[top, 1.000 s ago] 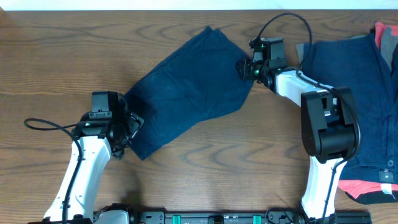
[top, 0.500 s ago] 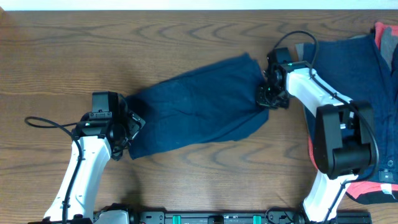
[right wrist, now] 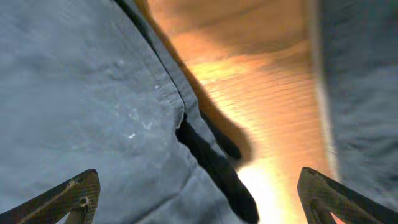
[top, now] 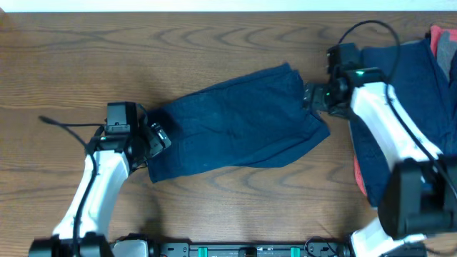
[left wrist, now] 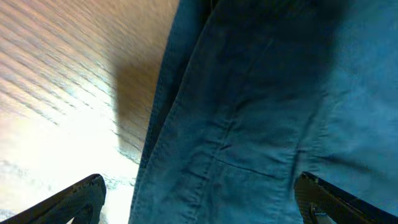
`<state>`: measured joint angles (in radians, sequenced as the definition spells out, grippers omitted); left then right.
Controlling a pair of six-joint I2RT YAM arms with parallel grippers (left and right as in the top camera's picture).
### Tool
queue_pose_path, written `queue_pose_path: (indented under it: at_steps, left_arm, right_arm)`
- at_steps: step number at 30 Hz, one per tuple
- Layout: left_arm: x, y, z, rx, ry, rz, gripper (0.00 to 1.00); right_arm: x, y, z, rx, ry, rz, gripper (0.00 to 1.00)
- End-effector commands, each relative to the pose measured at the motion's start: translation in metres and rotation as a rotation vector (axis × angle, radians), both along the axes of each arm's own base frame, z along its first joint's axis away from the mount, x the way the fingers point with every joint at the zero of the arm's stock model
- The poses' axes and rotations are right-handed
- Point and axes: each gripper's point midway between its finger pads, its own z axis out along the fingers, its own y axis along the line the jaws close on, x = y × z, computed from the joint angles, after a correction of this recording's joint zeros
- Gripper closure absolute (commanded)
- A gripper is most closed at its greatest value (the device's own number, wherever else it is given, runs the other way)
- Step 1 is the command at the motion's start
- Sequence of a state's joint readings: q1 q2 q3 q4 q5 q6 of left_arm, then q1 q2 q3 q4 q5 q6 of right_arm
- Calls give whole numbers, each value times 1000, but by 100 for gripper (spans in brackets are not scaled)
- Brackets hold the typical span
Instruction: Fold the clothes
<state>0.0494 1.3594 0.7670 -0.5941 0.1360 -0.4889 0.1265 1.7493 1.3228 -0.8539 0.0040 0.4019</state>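
Note:
The end farthest from the heaped clothes (top: 158,148) should fold over the other end of the navy shorts (top: 235,121), so my left gripper needs to grip the shorts there next.
A pair of dark navy shorts (top: 235,121) lies flattened across the middle of the table, its long side running left to right. My left gripper (top: 157,138) sits at its left end, open. In the left wrist view the fingers (left wrist: 84,194) stand wide apart over the seamed navy cloth (left wrist: 249,112) without pinching it. My right gripper (top: 313,98) is at the shorts' upper right corner, also open. The right wrist view shows its spread fingertips (right wrist: 78,193) above the cloth edge (right wrist: 93,93) and bare wood (right wrist: 261,106).
More clothes are heaped at the right edge: navy pieces (top: 403,93), a grey one (top: 348,56) and coral-red ones (top: 444,43) (top: 360,176). Bare wooden table (top: 214,43) surrounds the shorts. A black cable (top: 68,127) trails left of the left arm.
The right gripper swung the shorts' right end down and round so they lie more level, then let go and drew back to the right. The left gripper widened a little in place.

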Motion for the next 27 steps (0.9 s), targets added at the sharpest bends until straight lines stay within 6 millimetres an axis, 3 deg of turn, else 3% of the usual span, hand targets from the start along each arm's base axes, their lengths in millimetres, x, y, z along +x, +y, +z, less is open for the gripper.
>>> queue_pose_path:
  at_steps: [1, 5, 10, 13, 15, 20, 21, 24, 27]
  left_arm:
    - [-7, -3, -25, 1, 84, -71, 2]
    - [-2, -3, -48, -4, 123, -71, 2]
    - [7, -22, -59, -110, 109, -116, 2]
    - [10, -28, -60, -149, 99, -125, 23]
    - [10, -28, -60, -150, 99, -126, 49]
    - [11, -28, -60, -150, 97, -126, 89]
    - [10, -29, -60, -150, 99, -126, 94]
    - [7, -29, -58, -151, 108, -125, 94]
    - [4, -29, -48, -152, 121, -124, 94]
  right_arm:
    - [-5, -6, 38, -2, -88, 8, 1]
    - [-15, 6, 59, 30, -123, 118, 1]
    - [-27, 7, 56, 37, -75, 133, 2]
    - [-29, 22, 52, 83, -62, 206, 8]
    - [-30, 34, 50, 126, -56, 251, 9]
    - [-34, 55, 37, 151, -15, 314, 15]
    - [-35, 59, 34, 150, -4, 324, 15]
    - [-38, 69, 24, 150, 27, 350, 16]
    - [-44, 85, 14, 166, 61, 408, 26]
